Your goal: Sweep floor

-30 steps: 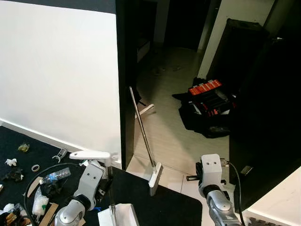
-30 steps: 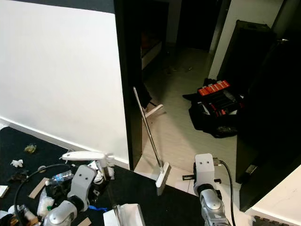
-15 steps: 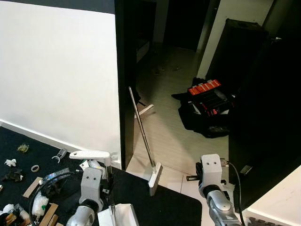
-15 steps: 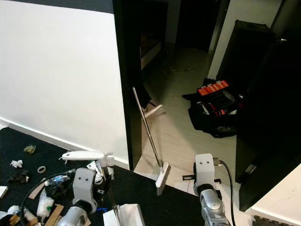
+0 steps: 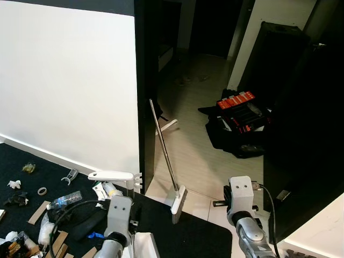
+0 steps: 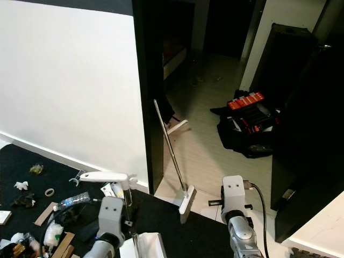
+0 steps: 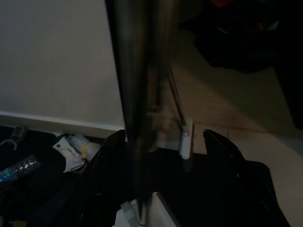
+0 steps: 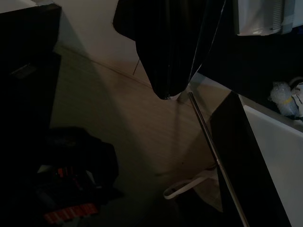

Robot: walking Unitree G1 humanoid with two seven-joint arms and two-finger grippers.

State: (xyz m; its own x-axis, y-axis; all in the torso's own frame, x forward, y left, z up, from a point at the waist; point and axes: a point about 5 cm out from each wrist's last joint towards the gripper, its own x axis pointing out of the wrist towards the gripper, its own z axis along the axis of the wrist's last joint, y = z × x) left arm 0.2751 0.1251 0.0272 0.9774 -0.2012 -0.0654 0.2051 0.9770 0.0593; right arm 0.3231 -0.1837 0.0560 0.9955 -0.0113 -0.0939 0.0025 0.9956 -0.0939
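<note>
The left gripper grips the slim metal pole next, since the dustpan's white grip (image 5: 112, 176) juts out wide and the dustpan's pan spreads broad below.
A broom (image 5: 164, 156) with a thin metal handle leans on the black door frame (image 5: 144, 97), its white head (image 5: 178, 199) on the tiled floor. A long-handled dustpan stands on the black mat (image 5: 183, 236), with a white grip (image 5: 111, 175) on top and a white pan (image 5: 144, 244) below. My left arm (image 5: 119, 212) is just under that grip. My left gripper (image 7: 165, 136) is open, and the dustpan's pole (image 7: 137, 118) stands blurred between its fingers, close to one of them. My right arm (image 5: 241, 196) is low by the doorway, and the right gripper (image 8: 164, 94) looks shut and empty.
Litter lies on the mat at the left: a plastic bottle (image 5: 67, 199), cardboard strips (image 5: 37, 212), paper scraps (image 5: 13, 184). Beyond the doorway an open red and black toolbox (image 5: 236, 102) sits on a black bag (image 5: 231, 137). A dark cabinet (image 5: 269, 54) stands behind it.
My left arm has swung right, beneath the dustpan's grip, nearer to its pole. The view has shifted slightly. The broom and right arm are unmoved.
</note>
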